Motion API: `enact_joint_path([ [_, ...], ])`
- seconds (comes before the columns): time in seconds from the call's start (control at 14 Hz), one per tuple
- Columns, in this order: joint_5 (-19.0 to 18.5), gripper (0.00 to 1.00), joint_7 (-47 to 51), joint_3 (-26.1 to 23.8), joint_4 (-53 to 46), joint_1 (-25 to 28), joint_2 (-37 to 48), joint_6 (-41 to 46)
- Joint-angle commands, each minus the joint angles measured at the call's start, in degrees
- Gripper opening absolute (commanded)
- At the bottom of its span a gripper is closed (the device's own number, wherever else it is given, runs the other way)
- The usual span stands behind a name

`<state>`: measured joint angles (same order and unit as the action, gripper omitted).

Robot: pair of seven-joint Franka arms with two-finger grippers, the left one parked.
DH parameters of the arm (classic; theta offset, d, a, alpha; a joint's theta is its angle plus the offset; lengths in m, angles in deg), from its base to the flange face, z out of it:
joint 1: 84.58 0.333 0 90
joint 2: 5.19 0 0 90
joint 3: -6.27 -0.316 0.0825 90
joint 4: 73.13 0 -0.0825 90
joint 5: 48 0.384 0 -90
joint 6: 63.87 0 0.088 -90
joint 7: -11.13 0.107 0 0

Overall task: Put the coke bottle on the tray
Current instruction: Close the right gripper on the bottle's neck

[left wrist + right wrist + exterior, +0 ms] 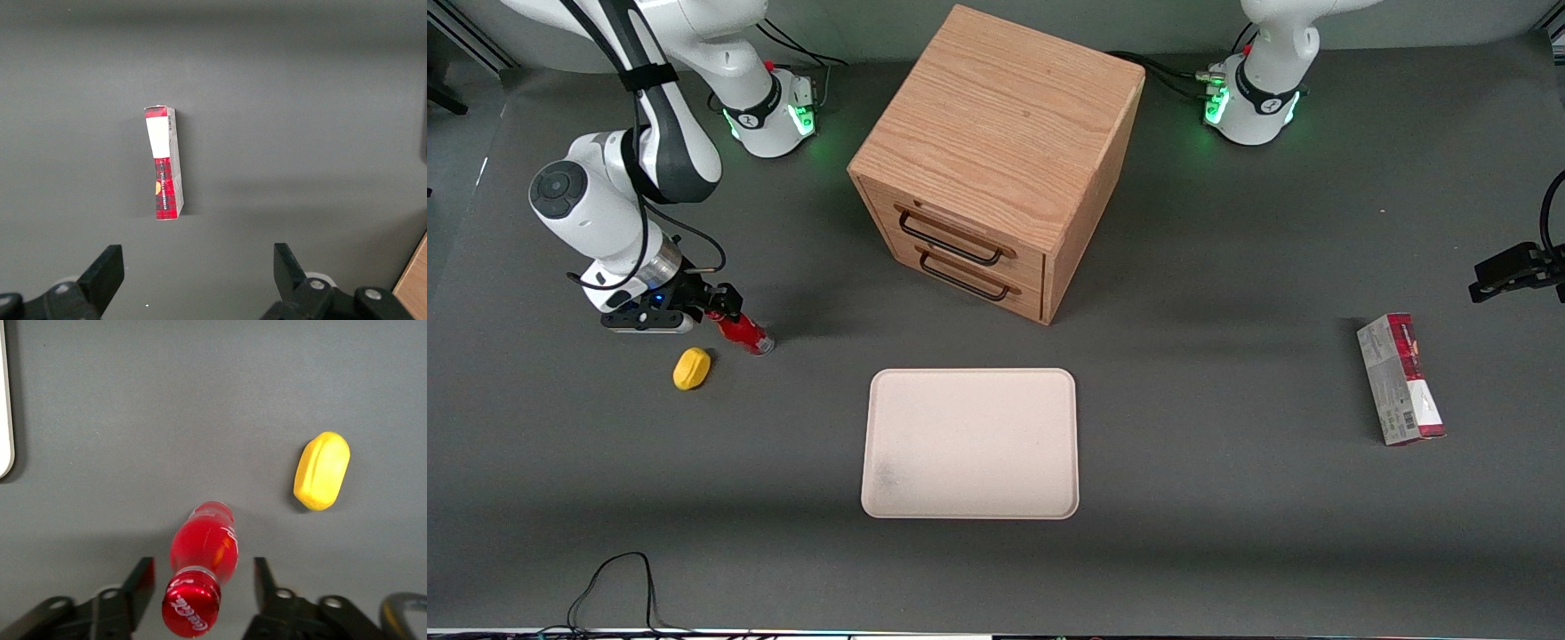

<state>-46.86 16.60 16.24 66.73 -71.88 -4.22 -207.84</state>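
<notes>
The right gripper should next grab the red bottle by its end with the cap (191, 603), and then it can set the coke bottle on the tray (5, 407).
The coke bottle (749, 334) is small and red with a red cap. It stands on the grey table toward the working arm's end, a little farther from the front camera than the tray. My right gripper (719, 309) is open and low over it. In the right wrist view the bottle (203, 550) sits between the two fingers (141, 581), with a gap on each side of its cap. The cream tray (969, 391) lies flat and bare at the middle of the table, nearer to the front camera. Its rim (5, 420) shows in the right wrist view.
A yellow lemon-shaped thing (692, 368) lies beside the bottle, slightly nearer to the front camera; it also shows in the right wrist view (322, 470). A wooden drawer cabinet (996, 160) stands farther back than the tray. A red-and-grey carton (1400, 378) lies toward the parked arm's end.
</notes>
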Motion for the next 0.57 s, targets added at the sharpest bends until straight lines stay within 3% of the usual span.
enact_joint_path([
  [0.0,2.90,0.00,-1.70,0.04,-0.12,-0.14,-0.26,-0.79],
  [0.5,2.99,0.00,-1.25,-0.39,-2.56,0.12,0.35,1.04],
])
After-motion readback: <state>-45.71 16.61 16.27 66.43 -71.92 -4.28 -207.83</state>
